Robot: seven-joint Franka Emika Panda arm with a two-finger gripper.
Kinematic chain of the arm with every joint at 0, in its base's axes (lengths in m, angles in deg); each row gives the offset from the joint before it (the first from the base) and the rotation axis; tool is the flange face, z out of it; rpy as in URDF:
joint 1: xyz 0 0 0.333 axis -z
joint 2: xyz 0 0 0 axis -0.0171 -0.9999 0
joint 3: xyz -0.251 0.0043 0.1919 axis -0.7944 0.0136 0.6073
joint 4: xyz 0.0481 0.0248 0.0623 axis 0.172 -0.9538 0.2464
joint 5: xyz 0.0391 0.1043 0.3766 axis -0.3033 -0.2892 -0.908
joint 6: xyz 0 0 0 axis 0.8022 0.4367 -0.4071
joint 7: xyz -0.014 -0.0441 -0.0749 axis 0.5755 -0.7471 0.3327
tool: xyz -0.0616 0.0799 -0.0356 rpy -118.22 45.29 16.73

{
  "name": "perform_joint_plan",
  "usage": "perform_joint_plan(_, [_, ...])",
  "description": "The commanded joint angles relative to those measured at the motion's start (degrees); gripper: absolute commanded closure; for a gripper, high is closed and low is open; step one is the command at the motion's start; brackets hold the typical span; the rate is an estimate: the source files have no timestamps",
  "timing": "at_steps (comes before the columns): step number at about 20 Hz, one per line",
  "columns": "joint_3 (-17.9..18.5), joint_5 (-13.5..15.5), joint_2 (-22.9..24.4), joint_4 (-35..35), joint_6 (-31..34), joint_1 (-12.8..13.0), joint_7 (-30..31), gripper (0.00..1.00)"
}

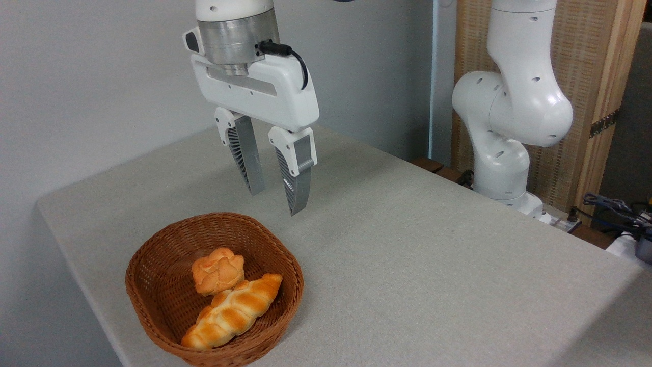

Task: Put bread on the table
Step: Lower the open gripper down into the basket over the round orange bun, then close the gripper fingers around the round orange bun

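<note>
The gripper needs to put bread on the tabletop, so it should next take hold of the small round bun by its knotted body (218,271).
The bread (218,270), a small round golden bun with a knotted top, lies inside a brown wicker basket (153,311) at the front left of the table (433,265). It rests against a longer braided roll (233,312) in the same basket. My gripper (277,203) hangs in the air above and behind the basket, well clear of the bun. Its two grey fingers point down and stand apart, open, with nothing between them.
The white arm base (509,117) rises at the table's far right edge. Cables and small gear (619,214) lie off the table at the right. A grey wall runs behind, and a wooden panel (586,76) stands at the back right.
</note>
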Motion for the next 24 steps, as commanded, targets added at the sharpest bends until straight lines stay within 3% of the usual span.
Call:
perform_joint_plan(1, [0.3, 1.1, 1.9, -3.4, -3.6, 0.1, -0.3, 0.0])
perform_joint_plan(9, [-0.3, 1.2, 1.4, -13.2, -19.6, 1.8, -0.2, 0.0])
perform_joint_plan(11, [-0.2, 4.3, 0.8, -15.1, -24.5, 2.9, 0.4, 0.0])
perform_joint_plan(14, [-0.2, 13.0, -0.3, -17.6, -32.2, 3.2, 0.5, 0.0])
perform_joint_plan(18, [-0.3, 16.6, -2.1, -19.1, -37.4, 4.7, 0.5, 0.0])
perform_joint_plan(24, [-0.3, 16.6, -3.5, -19.9, -38.9, 5.7, 0.4, 0.0])
